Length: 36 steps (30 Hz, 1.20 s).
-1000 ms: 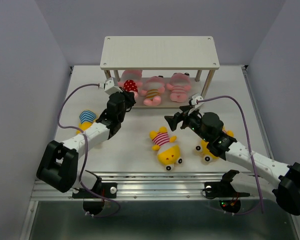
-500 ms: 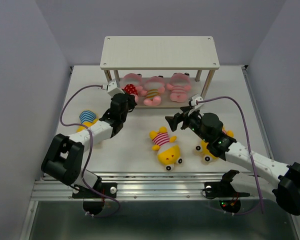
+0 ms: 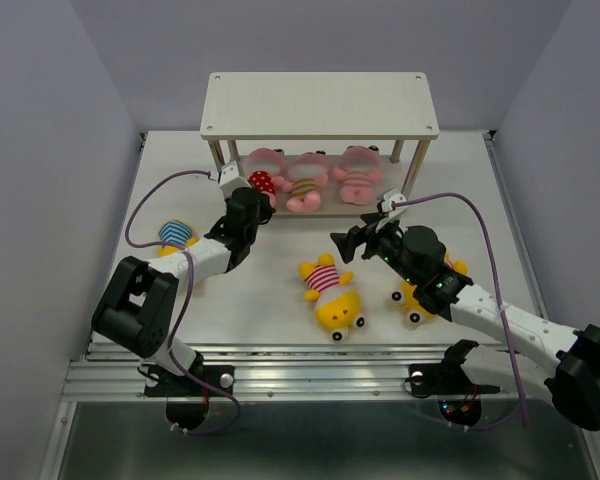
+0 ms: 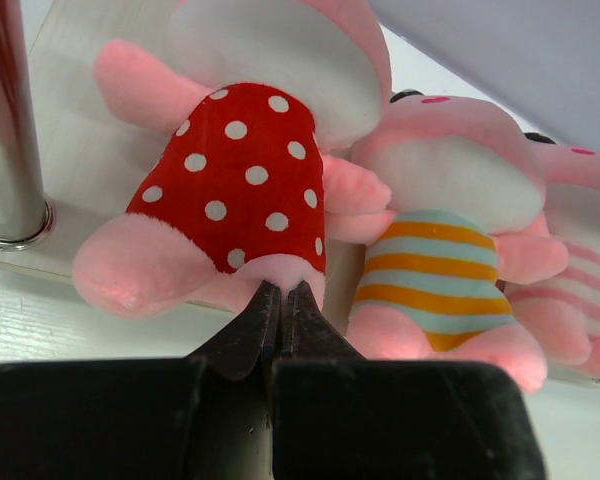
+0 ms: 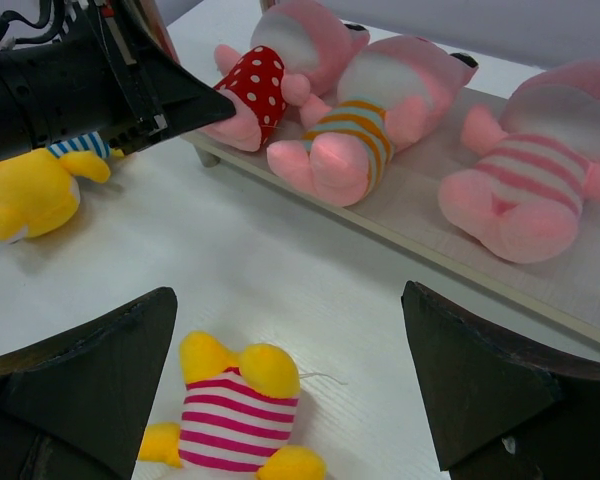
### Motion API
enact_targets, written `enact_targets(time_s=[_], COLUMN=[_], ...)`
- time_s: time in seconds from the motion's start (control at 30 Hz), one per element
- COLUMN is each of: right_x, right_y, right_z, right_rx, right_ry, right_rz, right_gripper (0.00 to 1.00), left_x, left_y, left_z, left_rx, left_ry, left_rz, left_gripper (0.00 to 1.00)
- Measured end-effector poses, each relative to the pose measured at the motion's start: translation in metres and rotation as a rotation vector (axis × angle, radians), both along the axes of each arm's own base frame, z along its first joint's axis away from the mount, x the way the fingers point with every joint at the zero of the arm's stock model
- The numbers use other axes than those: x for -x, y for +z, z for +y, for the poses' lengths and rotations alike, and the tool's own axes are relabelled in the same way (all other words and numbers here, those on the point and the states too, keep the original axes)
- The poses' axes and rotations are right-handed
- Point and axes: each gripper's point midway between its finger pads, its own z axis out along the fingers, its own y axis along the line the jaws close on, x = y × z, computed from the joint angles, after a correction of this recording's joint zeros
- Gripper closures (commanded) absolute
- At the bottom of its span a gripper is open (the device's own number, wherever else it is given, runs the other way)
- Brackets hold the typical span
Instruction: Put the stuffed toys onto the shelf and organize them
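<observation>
My left gripper releases the toy now, since the red dotted toy's body lies on the lower board beside the metal leg and the toy would rest.
Three pink toys lie on the shelf's lower board (image 5: 430, 240): a red dotted one (image 3: 263, 180), an orange-striped one (image 3: 307, 182) and a pink-striped one (image 3: 358, 177). The top board (image 3: 320, 105) is bare. My left gripper (image 3: 252, 193) is shut, its tips (image 4: 281, 290) pinching a foot of the red dotted toy (image 4: 235, 175). My right gripper (image 3: 348, 240) is open and empty, hovering over the table (image 5: 288, 300) just beyond a yellow toy in a pink-striped shirt (image 3: 330, 290). A yellow toy in a blue-striped shirt (image 3: 175, 238) lies at the left. A third yellow toy (image 3: 420, 295) lies partly under my right arm.
A metal shelf leg (image 4: 5, 120) stands just left of the red dotted toy. The shelf's right front leg (image 3: 413, 170) is beyond my right gripper. Grey walls close in the table on both sides and behind the shelf.
My left gripper has moved down and its elbow has drawn in, with the tips now against the red dotted toy. The right arm has not moved.
</observation>
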Motion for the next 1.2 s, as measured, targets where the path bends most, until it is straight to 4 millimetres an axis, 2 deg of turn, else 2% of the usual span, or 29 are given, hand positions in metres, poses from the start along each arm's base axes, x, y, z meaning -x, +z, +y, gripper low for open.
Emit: enact_targets(time_s=[0.3,0.53,0.63,0.67,0.7,0.8,0.93,0.97,1.07,1.2], right_x=[0.000,0.000,0.000,0.000,0.000,0.000,0.000,0.000,0.000,0.000], right_y=[0.000,0.000,0.000,0.000,0.000,0.000,0.000,0.000,0.000,0.000], right_z=[0.000,0.000,0.000,0.000,0.000,0.000,0.000,0.000,0.000,0.000], right_rx=[0.001,0.001,0.001,0.001,0.001,0.001,0.001,0.001,0.001,0.001], right_ry=[0.000,0.000,0.000,0.000,0.000,0.000,0.000,0.000,0.000,0.001], right_rz=[0.000,0.000,0.000,0.000,0.000,0.000,0.000,0.000,0.000,0.001], right_gripper=[0.00,0.00,0.00,0.00,0.00,0.00,0.00,0.00,0.00,0.00], left_x=[-0.009,-0.008,-0.007,-0.007,-0.007,-0.007,-0.006,-0.006,-0.006,-0.005], left_y=[0.000,-0.001,-0.003,-0.003,-0.004,-0.004,-0.002,-0.001,0.001,0.009], left_z=[0.001,0.002,0.002,0.002,0.002,0.002,0.002,0.002,0.002,0.002], left_rx=[0.001,0.004,0.007,0.008,0.009,0.015,0.019,0.020,0.023,0.033], left_ry=[0.012,0.014,0.016,0.017,0.018,0.020,0.020,0.021,0.020,0.017], left_rz=[0.000,0.008,0.015,0.016,0.019,0.022,0.018,0.017,0.013,0.000], left_gripper=[1.00,0.98,0.87,0.75,0.68,0.55,0.50,0.45,0.43,0.34])
